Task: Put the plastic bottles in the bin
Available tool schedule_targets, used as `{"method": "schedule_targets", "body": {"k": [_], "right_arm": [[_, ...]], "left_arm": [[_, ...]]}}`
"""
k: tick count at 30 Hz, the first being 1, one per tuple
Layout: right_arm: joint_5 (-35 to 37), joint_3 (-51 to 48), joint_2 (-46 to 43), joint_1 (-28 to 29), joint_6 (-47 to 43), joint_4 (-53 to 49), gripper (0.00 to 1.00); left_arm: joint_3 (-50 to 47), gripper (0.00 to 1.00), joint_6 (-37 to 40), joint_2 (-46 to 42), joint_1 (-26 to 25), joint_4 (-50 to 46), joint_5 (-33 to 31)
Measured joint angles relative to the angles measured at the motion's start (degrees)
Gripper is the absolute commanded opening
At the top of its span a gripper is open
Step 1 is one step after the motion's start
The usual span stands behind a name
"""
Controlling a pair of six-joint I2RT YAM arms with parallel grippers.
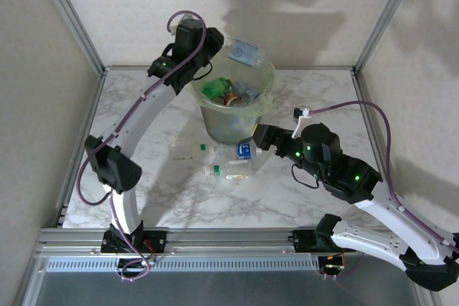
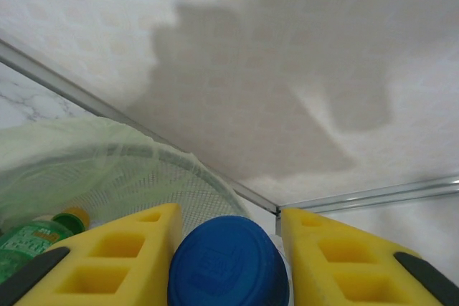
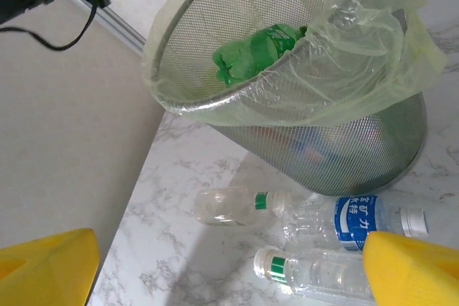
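Note:
My left gripper should keep hold of the bottle until it has moved about 6 cm down and about 2 cm outward at the bin's opening. The bottle would drop from too high if I opened now.
The bin (image 1: 215,109) is a round mesh wastebasket lined with a pale-green bag, at the back middle of the table, and it holds several bottles. My left gripper (image 1: 219,46) is shut on a clear blue-labelled bottle (image 1: 244,53) over the bin's far rim. In the left wrist view its blue cap (image 2: 228,263) sits between the yellow fingers (image 2: 122,259), above the bin rim (image 2: 107,152). Three clear bottles lie in front of the bin: two green-banded (image 3: 229,207) (image 3: 319,274) and one blue-labelled (image 3: 358,221). My right gripper (image 1: 259,136) (image 3: 229,277) hangs open beside them, with nothing between its fingers.
A green bottle (image 3: 258,51) lies against the bin's inner wall, also seen near my left fingers (image 2: 29,240). Aluminium frame posts and pale walls enclose the marble table (image 1: 179,206). Bare marble lies near the front edge and at the far right (image 1: 337,98).

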Motion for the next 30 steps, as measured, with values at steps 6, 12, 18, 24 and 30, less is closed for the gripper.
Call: {"method": "schedule_targets", "body": {"k": [6,12,18,24,30], "right_arm": [[0.7,0.0,0.0,0.0,0.0,-1.4,0.95],[1.5,0.0,-0.3,0.0,0.0,-2.0,0.95],[1.5,0.0,-0.4,0.0,0.0,-2.4,0.95],[1.5,0.0,-0.4,0.0,0.2,-2.5,0.95],[1.5,-0.3,-0.1,0.0,0.1,-1.9,0.98]], "left_arm": [[2.9,0.0,-0.6,5.1,0.0,-3.8,0.0],[3.2,0.53,-0.4,5.7,0.0,-6.7,-1.7],[3.3,0.9,0.3,5.7,0.0,-6.8,-2.4],[3.3,0.91,1.1,5.1,0.0,-6.8,-2.6],[1.7,0.99,4.9,-1.3,-0.7,-6.4,-3.7]]}}
